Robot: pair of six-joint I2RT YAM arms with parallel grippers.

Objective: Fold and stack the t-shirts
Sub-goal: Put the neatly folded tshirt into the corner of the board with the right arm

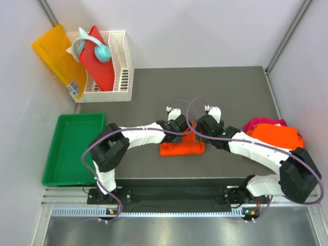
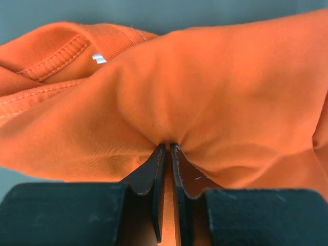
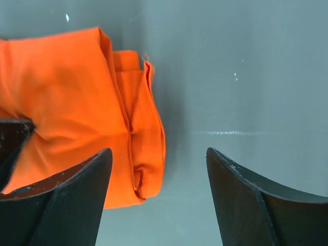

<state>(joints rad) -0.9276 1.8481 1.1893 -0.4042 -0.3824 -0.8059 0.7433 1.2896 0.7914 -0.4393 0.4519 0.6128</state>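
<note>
The right gripper grabs the folded orange t-shirt by its layered end edge (image 1: pixel 200 142) (image 3: pixel 149 141) next, which leaves the body of the shirt free to stack flat.
A folded bright orange t-shirt (image 1: pixel 182 147) lies on the dark mat in front of both arms. My left gripper (image 1: pixel 180 128) is shut on a pinch of its cloth; in the left wrist view the orange t-shirt (image 2: pixel 205 87) bunches into the closed gripper (image 2: pixel 168 147), its collar and tag at upper left. My right gripper (image 1: pixel 202 127) is open and empty beside the shirt's right end; in the right wrist view the gripper (image 3: pixel 159 156) has the folded edge of the shirt (image 3: pixel 77 107) partly between its jaws. More t-shirts, an orange one (image 1: pixel 275 134) on a magenta-pink one (image 1: pixel 259 123), are piled at the right.
A green tray (image 1: pixel 61 148) sits on the left end of the mat. A white basket (image 1: pixel 123 66) at the back left holds a red board (image 1: pixel 97 61) and a teal object. A yellow-orange sheet (image 1: pixel 56 56) leans beside it.
</note>
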